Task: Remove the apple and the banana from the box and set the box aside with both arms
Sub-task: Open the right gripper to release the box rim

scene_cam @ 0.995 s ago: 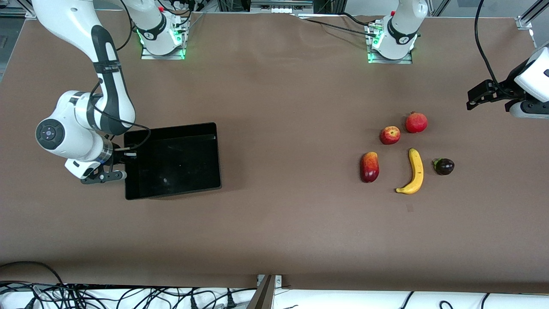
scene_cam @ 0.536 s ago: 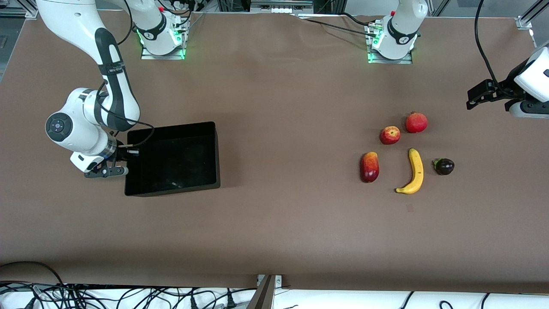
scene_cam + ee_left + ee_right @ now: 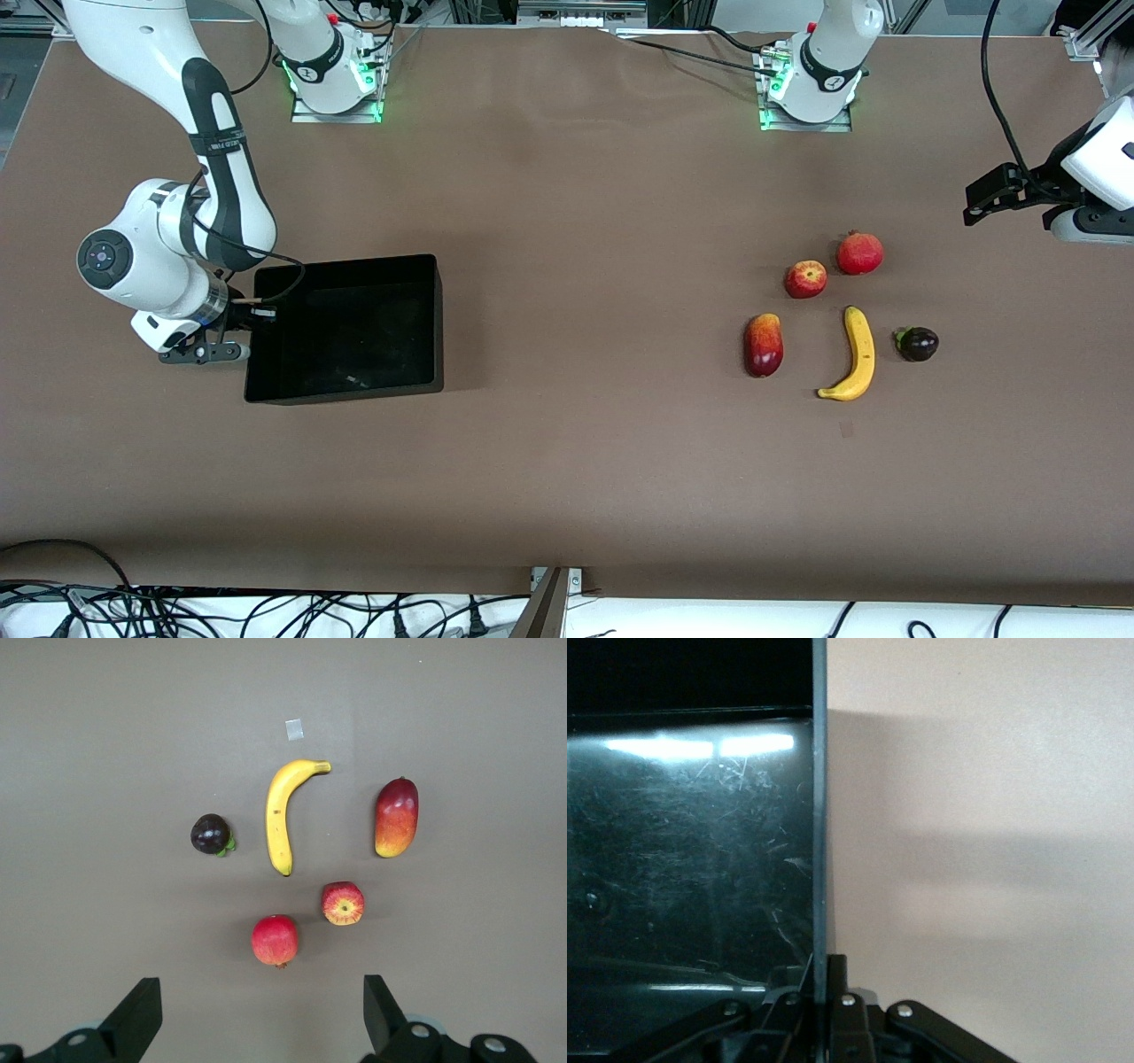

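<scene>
My right gripper is ready to open now, as the black box's lower edge (image 3: 345,400) meets its shadow on the tabletop. The box would stay flat.
The black box (image 3: 345,262) lies toward the right arm's end of the table. My right gripper (image 3: 252,321) is shut on the box's side wall (image 3: 819,815), one finger on each side of it (image 3: 824,979). The yellow banana (image 3: 855,354) and the small red apple (image 3: 805,279) lie on the table toward the left arm's end. My left gripper (image 3: 974,208) is open and empty, up over the table by that end. In its wrist view the gripper (image 3: 261,1001) is above the banana (image 3: 283,811) and apple (image 3: 343,903).
A red pomegranate (image 3: 859,252) lies beside the apple, a red-yellow mango (image 3: 763,345) beside the banana, and a dark round fruit (image 3: 918,344) on the banana's other flank. A small tape mark (image 3: 847,429) lies nearer the camera than the banana.
The right gripper has drawn the box a little toward the right arm's end of the table, and the box lies flat on the table. The left arm has not moved.
</scene>
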`<state>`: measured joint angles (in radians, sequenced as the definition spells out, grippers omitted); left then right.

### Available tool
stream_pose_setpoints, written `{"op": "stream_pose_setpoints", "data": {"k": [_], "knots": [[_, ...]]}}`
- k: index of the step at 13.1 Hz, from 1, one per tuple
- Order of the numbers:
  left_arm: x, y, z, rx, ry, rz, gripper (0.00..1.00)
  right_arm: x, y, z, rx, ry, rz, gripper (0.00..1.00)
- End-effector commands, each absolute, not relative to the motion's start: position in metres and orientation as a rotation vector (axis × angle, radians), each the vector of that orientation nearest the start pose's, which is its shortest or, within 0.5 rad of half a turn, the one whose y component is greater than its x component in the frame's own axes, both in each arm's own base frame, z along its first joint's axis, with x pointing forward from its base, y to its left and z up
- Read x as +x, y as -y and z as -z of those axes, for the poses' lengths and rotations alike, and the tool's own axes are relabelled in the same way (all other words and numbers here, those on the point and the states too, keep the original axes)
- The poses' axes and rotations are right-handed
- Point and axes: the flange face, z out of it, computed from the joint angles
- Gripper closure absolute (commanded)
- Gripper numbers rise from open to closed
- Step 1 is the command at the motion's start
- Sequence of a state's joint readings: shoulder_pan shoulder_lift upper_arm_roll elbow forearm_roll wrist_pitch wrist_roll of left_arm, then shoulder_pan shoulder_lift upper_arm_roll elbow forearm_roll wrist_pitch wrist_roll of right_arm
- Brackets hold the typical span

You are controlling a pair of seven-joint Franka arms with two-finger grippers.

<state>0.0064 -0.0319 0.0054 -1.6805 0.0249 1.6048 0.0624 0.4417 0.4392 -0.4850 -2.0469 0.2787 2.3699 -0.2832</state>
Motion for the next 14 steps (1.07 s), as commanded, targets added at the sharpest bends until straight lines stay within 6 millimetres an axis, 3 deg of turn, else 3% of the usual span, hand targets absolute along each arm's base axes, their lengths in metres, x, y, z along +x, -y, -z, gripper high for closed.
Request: {"op": "stream_pose_setpoints", "data": {"k": [1, 2, 3, 4, 5, 6, 8, 11, 12, 14], "knots": [[0.541, -0.007, -0.601, -3.127, -0.114, -0.068, 0.0, 0.591, 0.019, -0.245, -3.144, 0.058, -0.028, 1.0], [0.541, -0.008, -0.601, -3.126, -0.109, -0.068, 0.0, 0.59, 0.02, -0.239, -3.149, 0.056, -0.032, 1.0], [0.54, -0.007, -0.602, -3.126, -0.111, -0.066, 0.0, 0.59, 0.022, -0.236, -3.152, 0.053, -0.038, 0.91], [0.541, -0.007, -0.601, -3.126, -0.111, -0.068, 0.0, 0.591, 0.021, -0.236, -3.146, 0.039, -0.035, 0.42], [0.54, -0.007, -0.602, -3.126, -0.109, -0.066, 0.0, 0.592, 0.017, -0.238, -3.134, 0.031, -0.026, 0.0], [0.54, -0.007, -0.602, -3.127, -0.106, -0.068, 0.0, 0.6, 0.011, -0.25, -3.128, 0.045, 0.002, 0.0], [0.54, -0.007, -0.602, -3.127, -0.109, -0.068, 0.0, 0.617, -0.005, -0.291, -3.092, 0.065, 0.012, 0.0], [0.541, -0.007, -0.601, -3.127, -0.109, -0.071, 0.0, 0.637, -0.027, -0.37, -3.042, 0.143, -0.029, 0.0], [0.54, -0.007, -0.601, -3.127, -0.116, -0.073, 0.0, 0.643, -0.028, -0.387, -3.04, 0.152, -0.006, 0.0], [0.54, -0.003, -0.601, -3.127, -0.116, -0.073, 0.0, 0.656, -0.021, -0.396, -3.055, 0.146, 0.045, 0.0]]}}
